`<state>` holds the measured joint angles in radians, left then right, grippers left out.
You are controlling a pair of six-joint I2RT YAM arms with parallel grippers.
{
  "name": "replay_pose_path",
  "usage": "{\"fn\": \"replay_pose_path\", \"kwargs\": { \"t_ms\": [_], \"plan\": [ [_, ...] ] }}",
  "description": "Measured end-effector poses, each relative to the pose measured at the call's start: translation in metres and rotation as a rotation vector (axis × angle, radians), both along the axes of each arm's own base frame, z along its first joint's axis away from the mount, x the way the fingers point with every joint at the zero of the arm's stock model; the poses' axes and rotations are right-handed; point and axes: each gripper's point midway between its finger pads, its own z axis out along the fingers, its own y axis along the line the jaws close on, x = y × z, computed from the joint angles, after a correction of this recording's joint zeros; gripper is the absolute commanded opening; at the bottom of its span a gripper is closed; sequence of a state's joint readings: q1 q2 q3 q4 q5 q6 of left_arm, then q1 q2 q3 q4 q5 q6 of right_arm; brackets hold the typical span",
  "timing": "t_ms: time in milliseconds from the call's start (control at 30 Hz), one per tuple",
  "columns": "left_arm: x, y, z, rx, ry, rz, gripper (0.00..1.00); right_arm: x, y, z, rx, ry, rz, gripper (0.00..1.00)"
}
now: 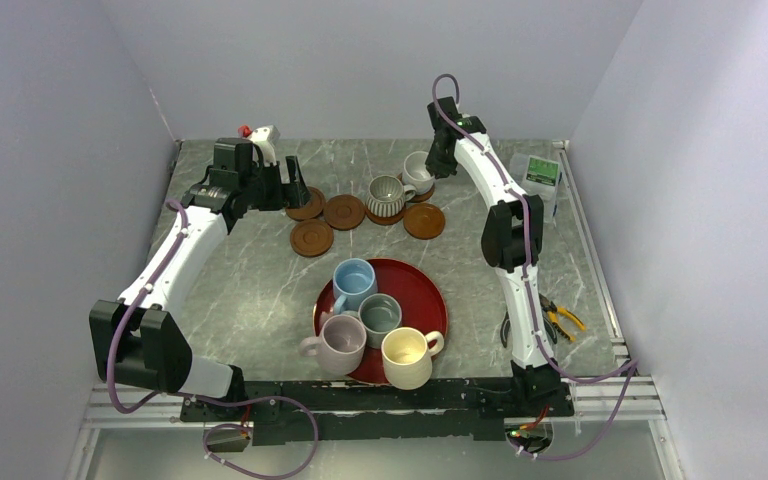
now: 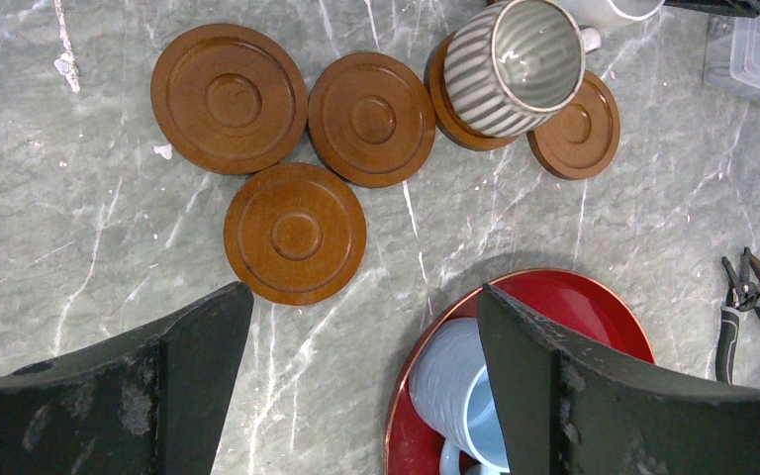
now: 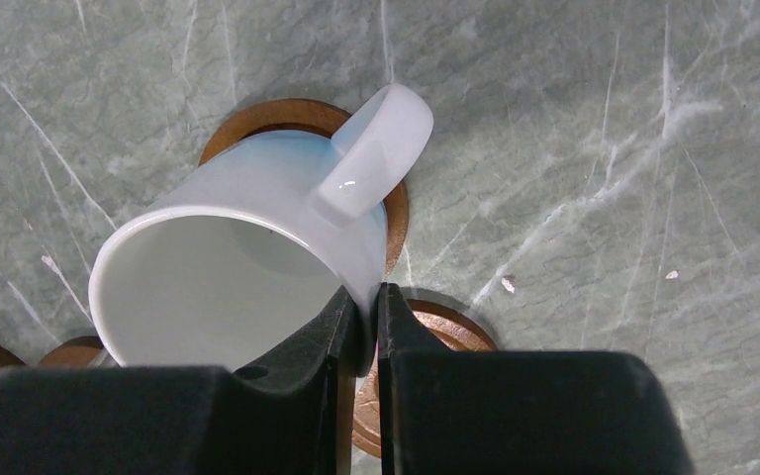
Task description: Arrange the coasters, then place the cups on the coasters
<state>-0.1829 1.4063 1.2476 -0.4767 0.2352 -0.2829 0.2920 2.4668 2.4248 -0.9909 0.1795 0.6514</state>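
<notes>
My right gripper should open now, because the edge of the white cup's coaster shows around the cup's base, so the cup would end up upright on that coaster.
My right gripper [image 3: 371,297] is shut on the rim of the white cup [image 3: 247,228], which is over a coaster [image 3: 257,114] at the back of the table, beside the ribbed cup [image 1: 388,196] on its own coaster. Three bare coasters [image 2: 229,97] [image 2: 371,117] [image 2: 295,233] lie in a cluster, with another coaster [image 2: 576,124] to the right. My left gripper [image 2: 364,289] hangs open above the table near them, holding nothing. The light blue cup [image 1: 353,282], grey-green cup [image 1: 380,314], lilac cup [image 1: 340,343] and cream-yellow cup [image 1: 407,356] stand on the red tray [image 1: 422,290].
Orange-handled pliers [image 1: 560,320] lie at the right edge of the table. A clear plastic box [image 1: 538,175] sits at the back right, close to my right arm. Walls close in the table on three sides.
</notes>
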Motion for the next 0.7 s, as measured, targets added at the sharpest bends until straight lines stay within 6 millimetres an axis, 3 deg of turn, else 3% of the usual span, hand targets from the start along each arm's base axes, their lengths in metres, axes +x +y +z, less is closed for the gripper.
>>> {"fn": "replay_pose_path", "kwargs": {
  "t_ms": [100,700],
  "plan": [
    [0.0000,0.0000,0.0000,0.000,0.000,0.000,0.89,-0.0002,-0.0005,-0.0016,0.002,0.005,0.000,0.00],
    [-0.0001,0.0000,-0.0001,0.000,0.000,0.000,0.90,0.0073,0.0053,0.0045,0.043,-0.023,0.012,0.28]
  ]
}}
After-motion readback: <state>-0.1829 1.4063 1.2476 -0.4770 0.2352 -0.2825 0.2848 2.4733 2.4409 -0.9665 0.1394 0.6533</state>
